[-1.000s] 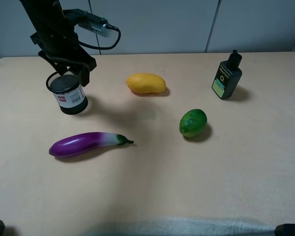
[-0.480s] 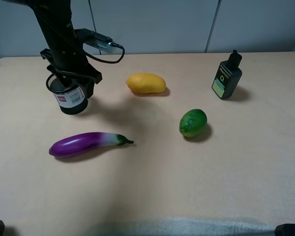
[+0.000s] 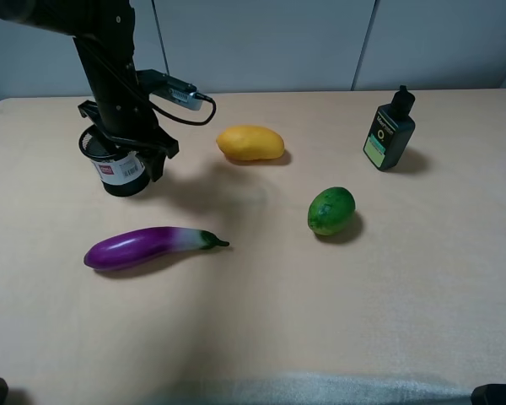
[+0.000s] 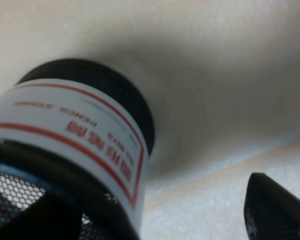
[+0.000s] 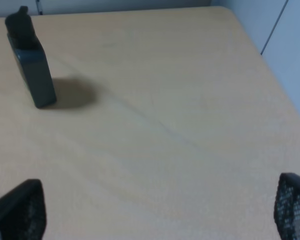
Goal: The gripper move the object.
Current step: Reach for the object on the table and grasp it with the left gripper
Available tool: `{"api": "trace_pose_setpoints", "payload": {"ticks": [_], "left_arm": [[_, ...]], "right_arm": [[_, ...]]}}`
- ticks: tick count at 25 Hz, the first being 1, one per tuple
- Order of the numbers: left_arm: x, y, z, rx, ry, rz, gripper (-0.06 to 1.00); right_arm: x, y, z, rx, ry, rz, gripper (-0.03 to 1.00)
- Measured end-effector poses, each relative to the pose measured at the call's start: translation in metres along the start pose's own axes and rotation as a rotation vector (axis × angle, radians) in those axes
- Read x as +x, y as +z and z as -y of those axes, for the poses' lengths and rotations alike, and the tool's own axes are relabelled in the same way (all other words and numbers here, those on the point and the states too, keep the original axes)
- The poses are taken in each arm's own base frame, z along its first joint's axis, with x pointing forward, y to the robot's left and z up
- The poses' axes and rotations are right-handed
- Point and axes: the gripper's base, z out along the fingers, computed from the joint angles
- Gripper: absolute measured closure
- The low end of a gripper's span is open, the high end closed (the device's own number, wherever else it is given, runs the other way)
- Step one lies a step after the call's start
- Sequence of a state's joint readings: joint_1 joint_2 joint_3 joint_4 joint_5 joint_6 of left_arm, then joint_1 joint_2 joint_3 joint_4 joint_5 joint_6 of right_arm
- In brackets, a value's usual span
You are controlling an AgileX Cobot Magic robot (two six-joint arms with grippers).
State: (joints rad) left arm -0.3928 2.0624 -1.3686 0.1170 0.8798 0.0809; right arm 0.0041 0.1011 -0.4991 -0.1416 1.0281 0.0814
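The pen cup needs to move toward the yellow mango (image 3: pixel 250 143), so my left gripper should next grab it by its mesh rim.
The black wire-mesh pen cup (image 3: pixel 122 173), with a white label bearing red marks, stands upright at the table's left. My left gripper (image 3: pixel 128 150) is down on it from above. Its dark fingers stand apart, one on the cup's right outside (image 3: pixel 156 160), the other hidden behind or inside the rim. In the left wrist view the cup (image 4: pixel 85 135) fills the left side. One finger (image 4: pixel 275 210) is clear of it on the table side, and the gripper (image 4: pixel 157 217) is open. My right gripper (image 5: pixel 155 210) is open and empty, far from the cup.
A purple eggplant (image 3: pixel 148 247) lies in front of the cup. A yellow mango (image 3: pixel 250 143) lies to its right and a green lime (image 3: pixel 331 211) near the middle. A dark green-labelled bottle (image 3: pixel 390 131) stands at the back right and also shows in the right wrist view (image 5: pixel 32 65).
My left arm has come down and slightly right, from above the cup's rim to fingers level with the cup's upper wall. The cup and other things have not moved.
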Motion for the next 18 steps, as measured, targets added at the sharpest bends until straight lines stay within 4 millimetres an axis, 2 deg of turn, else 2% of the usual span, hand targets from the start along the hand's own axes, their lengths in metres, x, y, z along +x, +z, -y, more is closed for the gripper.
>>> {"api": "trace_pose_setpoints", "payload": {"ticks": [9, 18], "left_arm": [[-0.001, 0.02, 0.002, 0.006, 0.004, -0.027, 0.21], [-0.002, 0.021, 0.002, 0.005, 0.005, -0.015, 0.21]], "right_arm": [[0.0, 0.0, 0.0, 0.001, 0.0, 0.0, 0.27], [0.0, 0.0, 0.0, 0.001, 0.0, 0.0, 0.27]]}}
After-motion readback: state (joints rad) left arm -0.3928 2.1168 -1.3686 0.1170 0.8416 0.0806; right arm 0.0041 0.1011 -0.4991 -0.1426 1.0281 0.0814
